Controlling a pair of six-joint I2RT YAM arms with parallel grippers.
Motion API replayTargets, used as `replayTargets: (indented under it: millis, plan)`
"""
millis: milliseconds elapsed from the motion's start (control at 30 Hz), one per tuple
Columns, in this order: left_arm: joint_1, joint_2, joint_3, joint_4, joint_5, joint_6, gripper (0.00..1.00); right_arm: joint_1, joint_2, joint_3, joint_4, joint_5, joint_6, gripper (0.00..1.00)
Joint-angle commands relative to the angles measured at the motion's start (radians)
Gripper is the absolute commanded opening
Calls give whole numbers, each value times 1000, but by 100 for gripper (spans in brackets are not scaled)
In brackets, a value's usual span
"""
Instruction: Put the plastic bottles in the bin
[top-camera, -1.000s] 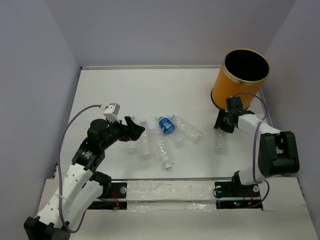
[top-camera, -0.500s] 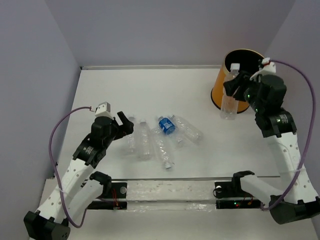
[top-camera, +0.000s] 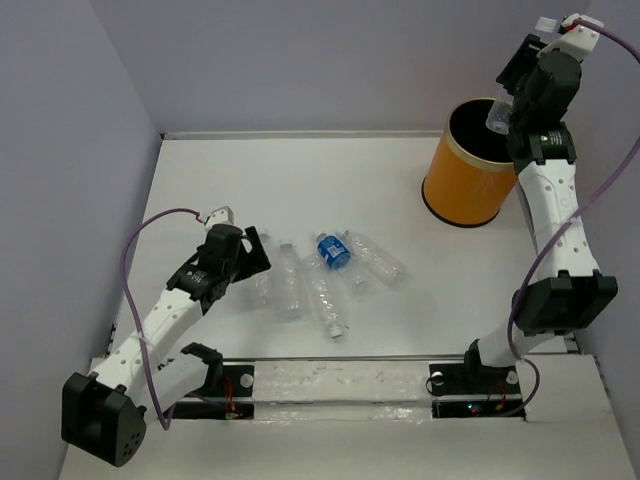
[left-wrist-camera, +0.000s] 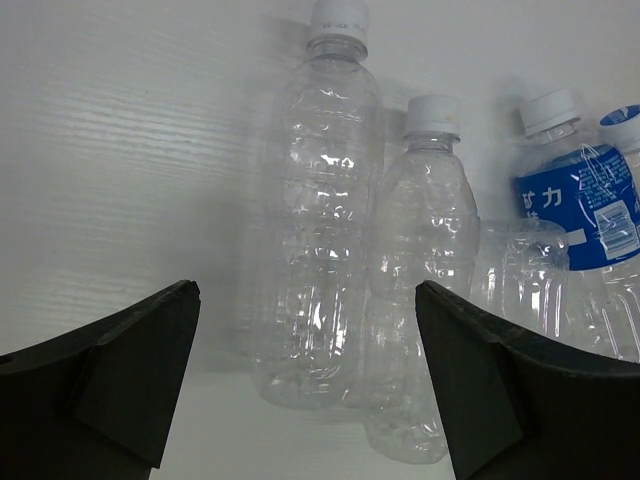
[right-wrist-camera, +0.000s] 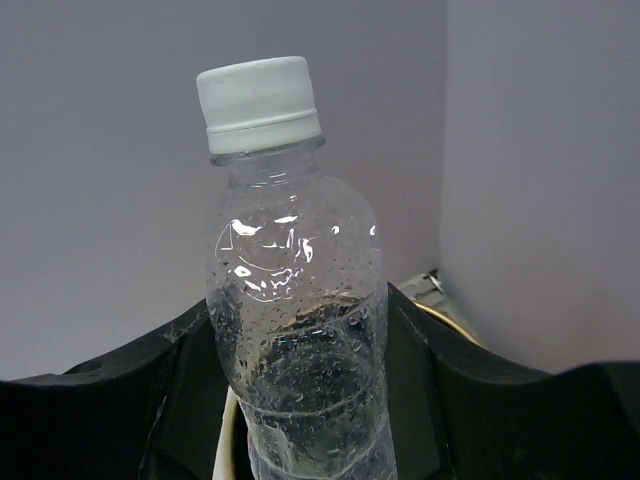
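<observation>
My left fingers above the bottle must lower before closing.
My right gripper is shut on a clear plastic bottle with a white cap and holds it upright, high over the far right rim of the orange bin. In the right wrist view the bottle fills the space between the black fingers, and a bit of the bin's rim shows below. Several more clear bottles lie in a row mid-table, one with a blue label. My left gripper is open and empty, above the table near the leftmost bottle, which lies just beyond its spread jaws.
Purple walls close the table on the left, back and right. The bin stands at the back right, near the right wall. The right arm's base stands at the front edge, right of centre.
My right gripper has lifted its bottle from the bin's front side to high above the bin's opening. My left gripper has come down a little toward the leftmost bottles.
</observation>
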Motion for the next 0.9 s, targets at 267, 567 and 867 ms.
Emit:
replayTargets:
  millis: [267,567,867]
  plan:
    - [-17,144,41,26,-9,-5,99,-97,105,-18,144,-83,36,93]
    - [-43,251,41,32,-28,-11,95,-63,-150,-295,107,-334,279,94]
    - [-43,366,93,-22,-58,0,63,386,-327,-607,174,-391,278,93]
